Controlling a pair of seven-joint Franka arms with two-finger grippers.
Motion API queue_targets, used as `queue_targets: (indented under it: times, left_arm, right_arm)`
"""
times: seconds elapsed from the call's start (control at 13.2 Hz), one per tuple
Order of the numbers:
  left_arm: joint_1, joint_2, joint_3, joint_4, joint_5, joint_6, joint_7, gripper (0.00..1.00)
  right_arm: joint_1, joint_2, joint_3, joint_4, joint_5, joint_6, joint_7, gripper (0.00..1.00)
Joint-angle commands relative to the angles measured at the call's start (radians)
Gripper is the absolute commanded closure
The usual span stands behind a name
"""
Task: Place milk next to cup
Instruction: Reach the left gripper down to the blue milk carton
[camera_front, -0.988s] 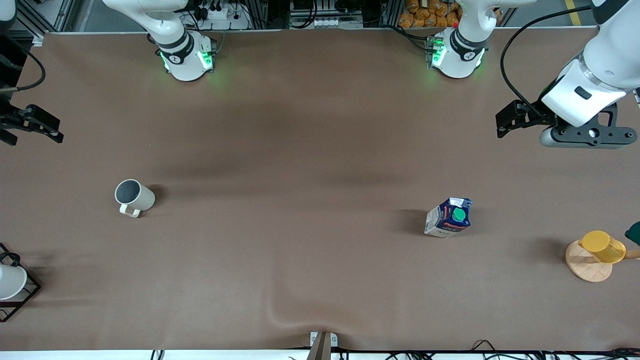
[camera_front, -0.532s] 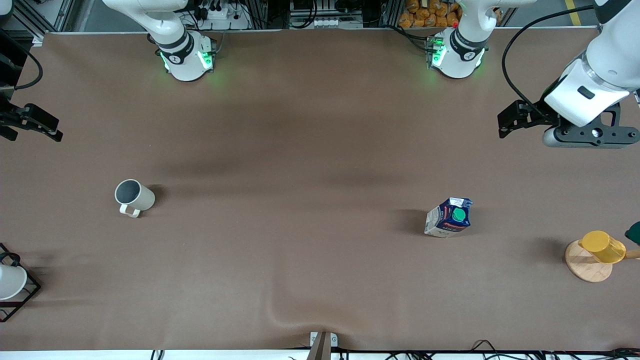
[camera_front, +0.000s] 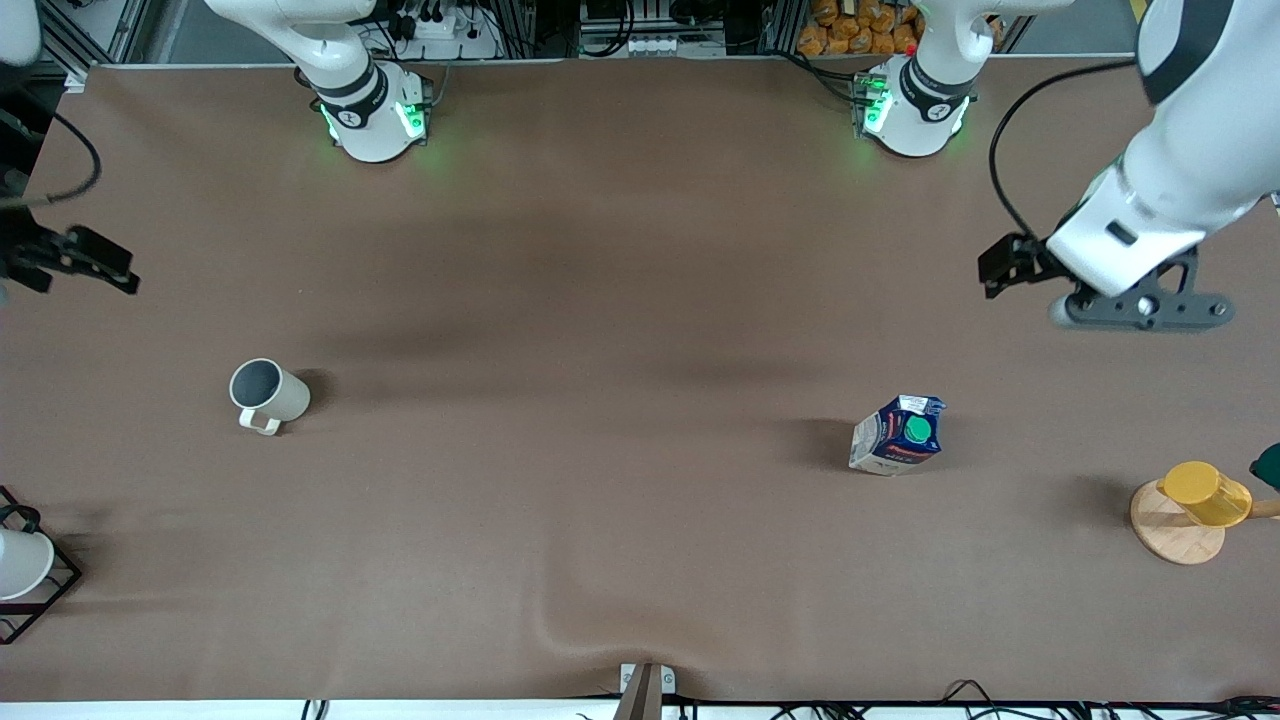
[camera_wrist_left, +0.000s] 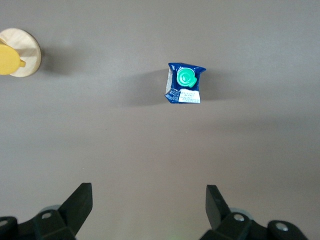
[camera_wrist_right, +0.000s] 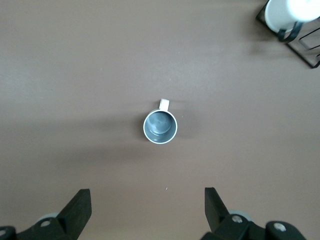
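My right gripper is going to bring the cup and milk (camera_front: 897, 435) beside each other, so next it will grab the cup by its rim (camera_front: 274, 364).
The milk (camera_front: 897, 435), a dark blue and white carton with a green cap, stands upright on the brown mat toward the left arm's end. It also shows in the left wrist view (camera_wrist_left: 183, 83). The cup (camera_front: 268, 393), a white mug with a grey inside, stands toward the right arm's end and shows in the right wrist view (camera_wrist_right: 160, 126). My left gripper (camera_front: 1005, 268) is open and empty, up over bare mat, apart from the milk; its jaws show wide apart (camera_wrist_left: 148, 202). My right gripper (camera_front: 95, 262) is open and empty, up over bare mat, apart from the cup (camera_wrist_right: 147, 202).
A yellow cup (camera_front: 1205, 492) hangs on a wooden mug stand with a disc (camera_front: 1175, 535) base at the left arm's end, with a dark green thing (camera_front: 1268, 465) beside it at the view's edge. A white cup (camera_front: 20, 562) sits in a black wire rack (camera_front: 55, 590) at the right arm's end.
My left arm has swung lower in the front view, bringing its gripper closer to over the milk. My right gripper has shifted slightly. Milk and cup have not moved.
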Motion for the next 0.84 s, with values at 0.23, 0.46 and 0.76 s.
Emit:
queue_targets:
  times: [0.23,0.46,0.76]
  left_arm:
    - [-0.006,0.162,-0.006,0.045,-0.053,0.191,-0.118,0.0]
    - [-0.037,0.248,-0.006,0.045,-0.052,0.233,-0.033,0.0]
    - [-0.075,0.323,-0.004,0.043,0.02,0.285,0.036,0.0]
  right_arm:
    - [-0.123,0.218,-0.001,0.048,0.014,0.101,-0.148,0.0]
    - [-0.151,0.288,0.001,0.033,0.017,0.168,-0.147,0.0]
    - [-0.176,0.367,0.001,-0.027,0.104,0.277,-0.156,0.0]
